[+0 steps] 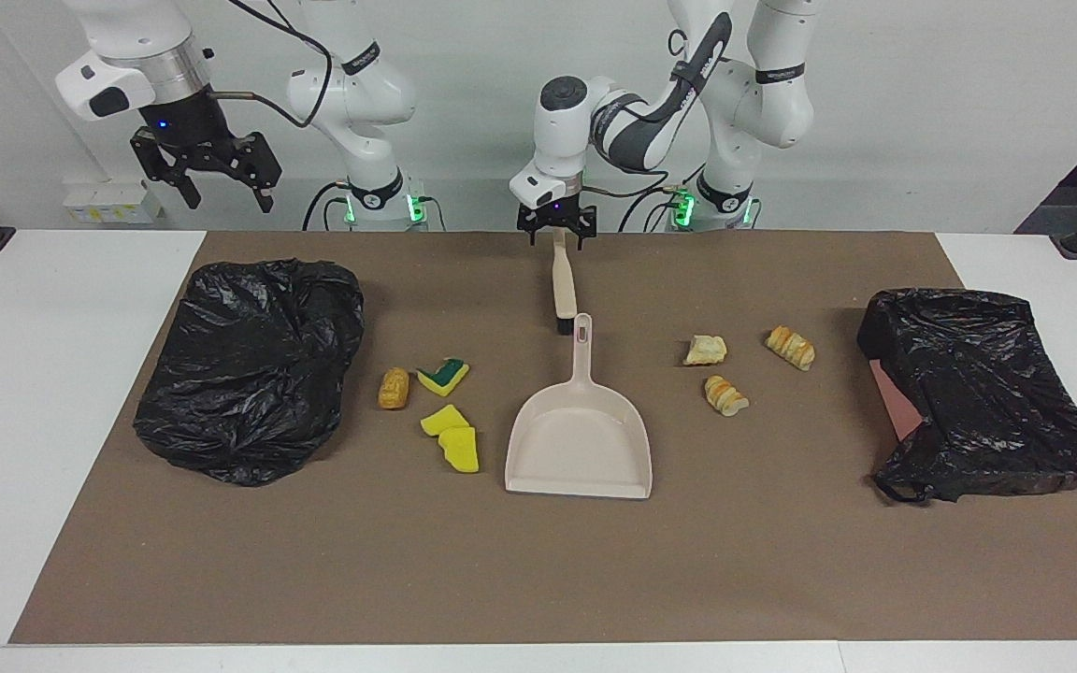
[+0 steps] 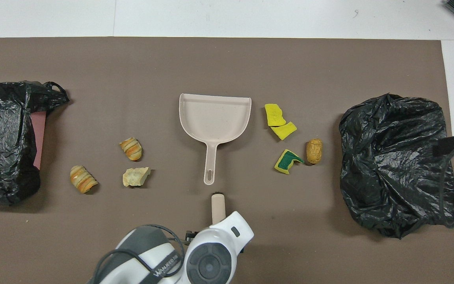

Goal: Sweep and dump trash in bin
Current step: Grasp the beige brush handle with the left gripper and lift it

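The right gripper grabs the dustpan's narrow handle next. The dustpan's pan spreads too wide for the fingers.
The trash lies on the brown mat in two groups. Three bread lumps lie toward the left arm's end. One bread lump and three yellow sponge wedges, one green-faced, lie toward the right arm's end. The beige dustpan lies between the groups, handle toward the robots. The beige brush lies nearer the robots, bristles by the dustpan handle. My left gripper is open, fingers astride the brush handle's end. My right gripper is open and empty, high over the table's edge, waiting.
A crumpled black bag lies at the right arm's end of the mat. Another black bag drapes a pinkish bin at the left arm's end. In the overhead view my left arm's wrist covers most of the brush handle.
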{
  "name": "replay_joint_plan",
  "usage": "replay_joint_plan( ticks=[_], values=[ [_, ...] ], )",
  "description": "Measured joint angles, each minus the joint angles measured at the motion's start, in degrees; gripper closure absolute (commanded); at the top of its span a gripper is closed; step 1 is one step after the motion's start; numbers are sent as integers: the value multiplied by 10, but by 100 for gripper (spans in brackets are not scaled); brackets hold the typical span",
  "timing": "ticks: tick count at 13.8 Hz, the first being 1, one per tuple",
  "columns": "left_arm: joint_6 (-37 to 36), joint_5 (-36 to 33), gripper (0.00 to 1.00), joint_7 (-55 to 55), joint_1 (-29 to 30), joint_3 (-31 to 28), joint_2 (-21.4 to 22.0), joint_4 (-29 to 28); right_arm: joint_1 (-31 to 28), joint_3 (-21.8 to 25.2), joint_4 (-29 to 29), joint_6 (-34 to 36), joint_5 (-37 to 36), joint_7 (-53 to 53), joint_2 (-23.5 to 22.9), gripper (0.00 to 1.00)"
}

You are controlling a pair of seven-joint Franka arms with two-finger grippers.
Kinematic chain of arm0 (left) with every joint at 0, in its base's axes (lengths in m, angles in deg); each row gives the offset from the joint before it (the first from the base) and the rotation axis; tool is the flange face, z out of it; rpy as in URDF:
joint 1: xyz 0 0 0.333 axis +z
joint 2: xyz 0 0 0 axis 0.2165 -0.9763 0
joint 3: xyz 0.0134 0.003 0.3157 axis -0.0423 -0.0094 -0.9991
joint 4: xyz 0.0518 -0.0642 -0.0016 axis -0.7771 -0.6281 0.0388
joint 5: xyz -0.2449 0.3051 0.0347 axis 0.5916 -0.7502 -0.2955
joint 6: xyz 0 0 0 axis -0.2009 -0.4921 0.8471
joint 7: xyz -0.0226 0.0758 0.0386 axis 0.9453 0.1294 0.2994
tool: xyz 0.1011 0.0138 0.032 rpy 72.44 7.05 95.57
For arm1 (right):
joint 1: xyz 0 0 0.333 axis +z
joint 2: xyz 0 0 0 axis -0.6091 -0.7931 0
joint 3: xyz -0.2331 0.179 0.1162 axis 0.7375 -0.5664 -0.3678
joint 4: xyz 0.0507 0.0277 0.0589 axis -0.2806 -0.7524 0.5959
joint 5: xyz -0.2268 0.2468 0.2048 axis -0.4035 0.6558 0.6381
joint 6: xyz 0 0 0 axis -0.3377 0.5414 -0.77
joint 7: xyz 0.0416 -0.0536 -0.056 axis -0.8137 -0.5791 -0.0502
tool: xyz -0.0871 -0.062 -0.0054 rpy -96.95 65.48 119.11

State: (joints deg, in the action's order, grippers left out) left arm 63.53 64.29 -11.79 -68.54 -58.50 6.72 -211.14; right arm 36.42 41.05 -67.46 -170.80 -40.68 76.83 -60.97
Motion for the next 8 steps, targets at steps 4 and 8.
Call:
replay_joint_plan(
  ticks=[4, 8],
  values=[
    [10, 0, 100, -14, -1, -2, -7, -8, 0, 0, 0, 0, 0, 0, 0, 0],
    [5, 0, 100, -18, -1, -6, -5, -8, 0, -2, 0, 1, 0, 0, 0, 0]
  ],
)
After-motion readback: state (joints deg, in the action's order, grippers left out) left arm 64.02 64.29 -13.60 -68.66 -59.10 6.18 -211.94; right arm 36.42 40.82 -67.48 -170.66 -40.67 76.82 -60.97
